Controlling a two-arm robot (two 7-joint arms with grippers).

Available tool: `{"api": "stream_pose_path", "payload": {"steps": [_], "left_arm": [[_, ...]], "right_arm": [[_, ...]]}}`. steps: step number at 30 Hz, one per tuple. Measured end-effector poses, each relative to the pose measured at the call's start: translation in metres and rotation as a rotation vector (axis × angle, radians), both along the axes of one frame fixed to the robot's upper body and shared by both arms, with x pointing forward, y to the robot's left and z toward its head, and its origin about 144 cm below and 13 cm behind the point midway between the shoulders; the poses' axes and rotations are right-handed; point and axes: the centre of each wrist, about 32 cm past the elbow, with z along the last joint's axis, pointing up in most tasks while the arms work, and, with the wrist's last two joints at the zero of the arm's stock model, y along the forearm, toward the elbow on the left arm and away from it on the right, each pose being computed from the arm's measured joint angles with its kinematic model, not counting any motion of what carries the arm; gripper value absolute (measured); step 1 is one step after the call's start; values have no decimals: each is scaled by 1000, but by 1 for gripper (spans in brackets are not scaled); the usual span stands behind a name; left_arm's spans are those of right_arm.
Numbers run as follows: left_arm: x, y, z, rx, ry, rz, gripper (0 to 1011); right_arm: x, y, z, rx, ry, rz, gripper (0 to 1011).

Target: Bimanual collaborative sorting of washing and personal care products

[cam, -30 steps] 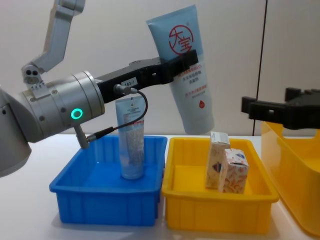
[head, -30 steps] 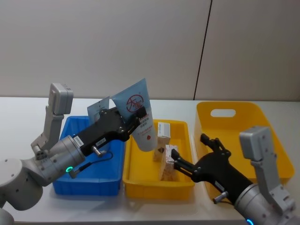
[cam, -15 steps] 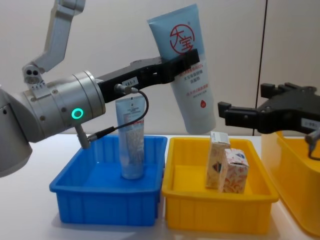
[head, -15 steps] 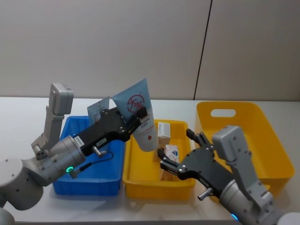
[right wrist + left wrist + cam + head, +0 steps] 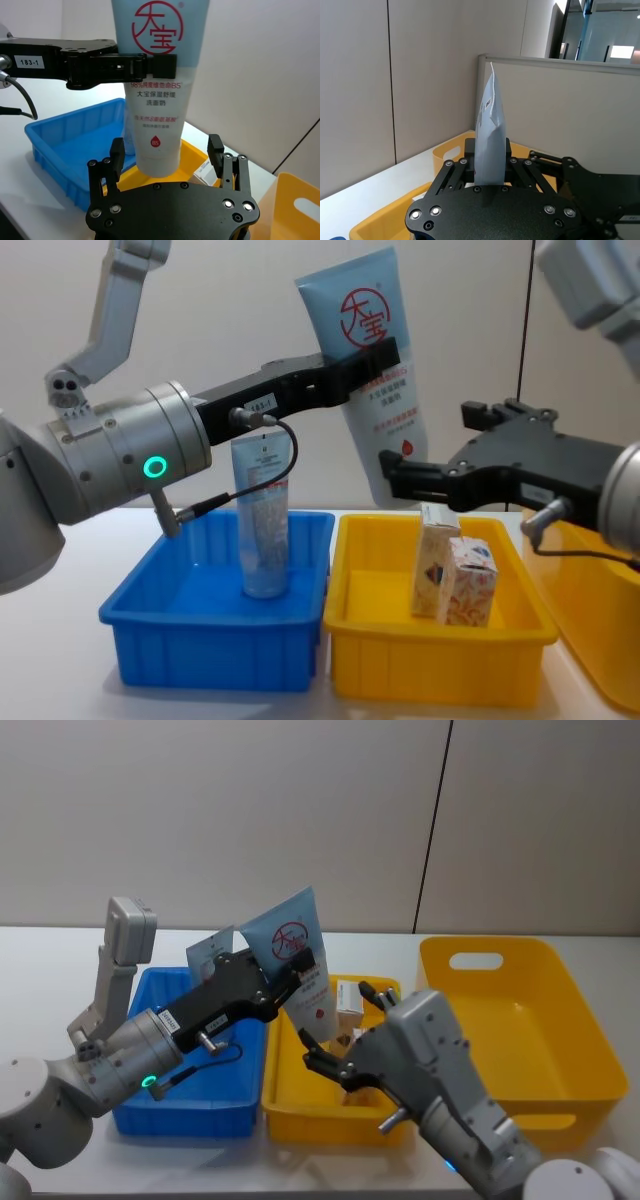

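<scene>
My right gripper grabs the pale blue tube by its lower end with the cap (image 5: pixel 318 1023) next, to take the tube over to the large yellow bin (image 5: pixel 515 1040).
My left gripper (image 5: pixel 376 361) is shut on a pale blue squeeze tube (image 5: pixel 368 360) with a red circle logo. It holds the tube tilted in the air above the small yellow tray (image 5: pixel 430 672). My right gripper (image 5: pixel 166 149) is open, and its fingers (image 5: pixel 117 151) stand either side of the tube's (image 5: pixel 156 80) lower cap end without touching it. In the head view the right gripper (image 5: pixel 335 1013) sits just below the left gripper (image 5: pixel 300 966). Two small white patterned boxes (image 5: pixel 452 568) stand in the yellow tray. A second tube (image 5: pixel 262 530) stands upright in the blue tray (image 5: pixel 210 642).
A large yellow bin (image 5: pixel 520 1010) sits to the right of the small yellow tray (image 5: pixel 300 1105). The blue tray (image 5: pixel 190 1105) adjoins that tray on the left. A cable (image 5: pixel 282 455) loops from the left arm over the blue tray. White tabletop lies around the trays.
My right arm has swung left from beside the large bin, and its open gripper now flanks the tube's lower end. The left arm and the tube have not moved.
</scene>
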Motion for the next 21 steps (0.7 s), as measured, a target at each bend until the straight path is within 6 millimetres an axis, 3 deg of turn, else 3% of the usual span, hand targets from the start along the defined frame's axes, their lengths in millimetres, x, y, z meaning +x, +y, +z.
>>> {"api": "stream_pose_path", "payload": {"steps": [21], "left_arm": [[0,0,0,0,0,-1,252]], "right_arm": [[27,32,-12,-51,-30,-32,969]]}}
